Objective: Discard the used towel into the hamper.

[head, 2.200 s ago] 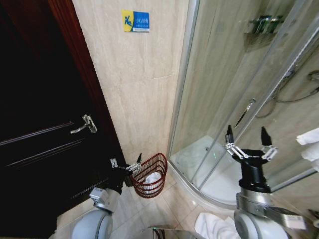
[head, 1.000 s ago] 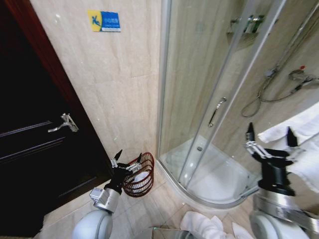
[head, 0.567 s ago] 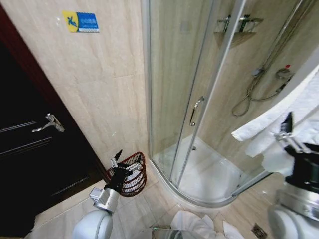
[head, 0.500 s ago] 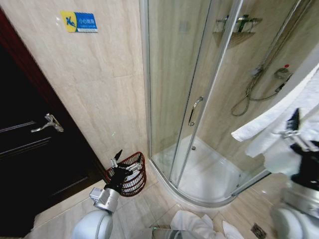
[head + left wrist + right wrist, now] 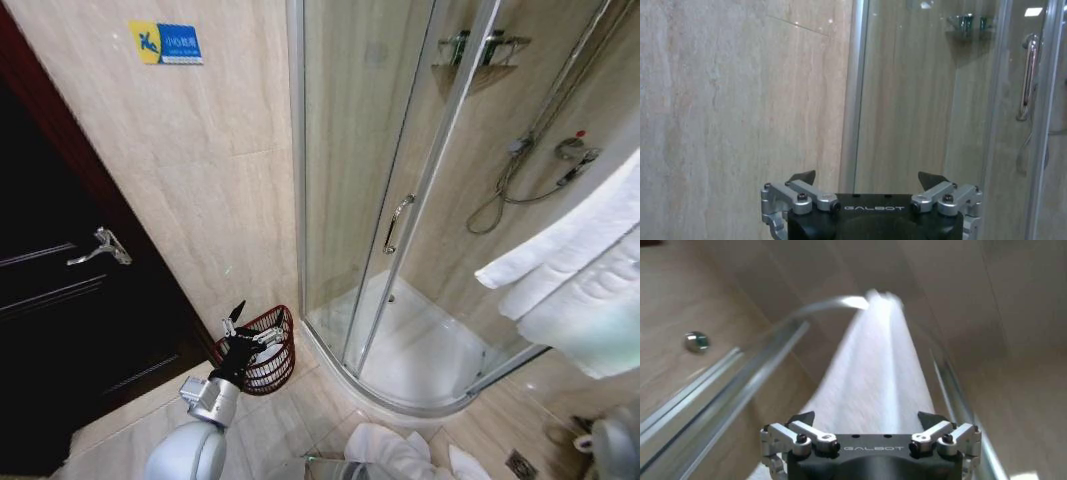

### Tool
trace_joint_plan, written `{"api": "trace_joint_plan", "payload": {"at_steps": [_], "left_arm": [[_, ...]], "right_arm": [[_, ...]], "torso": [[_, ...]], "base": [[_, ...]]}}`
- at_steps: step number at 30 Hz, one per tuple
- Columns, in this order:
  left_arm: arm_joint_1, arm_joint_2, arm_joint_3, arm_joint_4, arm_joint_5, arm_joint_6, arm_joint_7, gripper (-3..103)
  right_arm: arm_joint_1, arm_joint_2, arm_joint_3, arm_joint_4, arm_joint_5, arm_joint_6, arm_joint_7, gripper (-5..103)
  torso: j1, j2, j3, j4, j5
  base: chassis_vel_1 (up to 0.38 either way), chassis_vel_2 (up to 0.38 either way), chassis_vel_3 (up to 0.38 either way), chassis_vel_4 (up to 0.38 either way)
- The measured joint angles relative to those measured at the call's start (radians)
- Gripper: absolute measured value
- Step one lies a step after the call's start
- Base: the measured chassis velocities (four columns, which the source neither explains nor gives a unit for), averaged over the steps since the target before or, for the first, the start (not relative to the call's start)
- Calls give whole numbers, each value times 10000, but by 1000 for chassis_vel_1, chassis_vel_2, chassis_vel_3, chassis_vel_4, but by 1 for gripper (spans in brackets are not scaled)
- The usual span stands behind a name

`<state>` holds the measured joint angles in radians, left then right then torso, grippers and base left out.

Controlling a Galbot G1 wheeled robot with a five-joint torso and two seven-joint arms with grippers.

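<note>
The used towel needs to go into the hamper (image 5: 268,352). My right gripper next needs to grab the towel by its draped fold (image 5: 585,265).
The hamper (image 5: 268,352), a small dark red wire basket, stands on the floor tiles against the wall beside the shower corner. My left gripper (image 5: 243,323) hovers in front of its rim, open and holding nothing. In the left wrist view that gripper (image 5: 868,177) faces the beige wall and the shower frame. A white towel (image 5: 565,268) hangs folded over a rail at the right. In the right wrist view my right gripper (image 5: 867,418) is open and points at this towel (image 5: 873,365), with nothing between its fingers. More white towel cloth (image 5: 395,452) lies crumpled on the floor.
A curved glass shower enclosure (image 5: 400,210) with a white tray fills the middle. A dark wooden door (image 5: 60,300) with a lever handle stands at the left. A floor drain (image 5: 518,463) sits near the bottom right.
The whole picture has swung left, so the camera has turned. My right gripper, earlier upright before the hanging towels, has slid off towards the lower right. The left gripper stays by the hamper.
</note>
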<state>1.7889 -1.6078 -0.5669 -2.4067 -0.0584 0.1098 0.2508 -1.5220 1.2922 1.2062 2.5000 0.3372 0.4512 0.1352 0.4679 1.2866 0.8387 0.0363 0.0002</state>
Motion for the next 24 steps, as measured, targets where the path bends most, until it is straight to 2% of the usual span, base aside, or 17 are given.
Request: {"api": "trace_joint_plan", "payload": {"at_steps": [1, 2, 5, 6, 9, 10, 12, 15, 18, 19, 21, 24], "left_arm": [[0, -3, 0, 0, 0, 0, 0, 100], [0, -3, 0, 0, 0, 0, 0, 100], [0, -3, 0, 1, 0, 0, 0, 100], [0, -3, 0, 1, 0, 0, 0, 100], [0, -2, 1, 0, -1, 0, 0, 100], [0, -2, 1, 0, -1, 0, 0, 100], [0, -2, 0, 0, 0, 0, 0, 100], [0, -4, 1, 0, 0, 0, 0, 100], [0, -3, 0, 0, 0, 0, 0, 100], [0, -3, 0, 0, 0, 0, 0, 100], [0, -4, 1, 0, 0, 0, 0, 100], [0, -2, 1, 0, 0, 0, 0, 100]], "right_arm": [[141, -404, 160, 0, 1093, -631, 18, 100], [141, -404, 160, 0, 1093, -631, 18, 100], [698, -1205, 824, 1, 2063, -1395, 302, 100], [698, -1205, 824, 1, 2063, -1395, 302, 100], [1001, -1715, 1794, 3, 2969, -2207, 671, 100], [1001, -1715, 1794, 3, 2969, -2207, 671, 100], [1110, -1880, 2242, 3, 3672, -2627, 618, 100], [1259, -2014, 2149, 2, 4167, -2763, 418, 100], [1682, -2449, 1874, 3, 5538, -3216, 187, 100], [1682, -2449, 1874, 3, 5538, -3216, 187, 100], [2137, -2910, 1647, -7, 6739, -3790, 198, 100], [2480, -3271, 1397, -158, 6895, -4163, 287, 100]], "torso": [[0, 0, 0, 1, -1], [0, 0, 0, 1, -1], [0, 0, 0, 2, -5], [0, 0, 0, 2, -5], [0, 0, 0, 0, 0], [0, 0, 0, 0, 0], [0, 0, 0, -4, -3], [0, 0, 0, -5, 1], [0, 0, 0, 1, -2], [0, 0, 0, 1, -2], [0, 0, 0, 0, -2], [0, 0, 0, 0, -6]], "base": [[0, 0, 0, 0], [0, 0, 0, 0], [0, 0, 0, 0], [0, 0, 0, 0], [0, 0, 0, 0], [0, 0, 0, 0], [0, 0, 0, 0], [0, 0, 0, 0], [0, 0, 0, 0], [0, 0, 0, 0], [0, 0, 0, 0], [0, 0, 0, 0]]}}
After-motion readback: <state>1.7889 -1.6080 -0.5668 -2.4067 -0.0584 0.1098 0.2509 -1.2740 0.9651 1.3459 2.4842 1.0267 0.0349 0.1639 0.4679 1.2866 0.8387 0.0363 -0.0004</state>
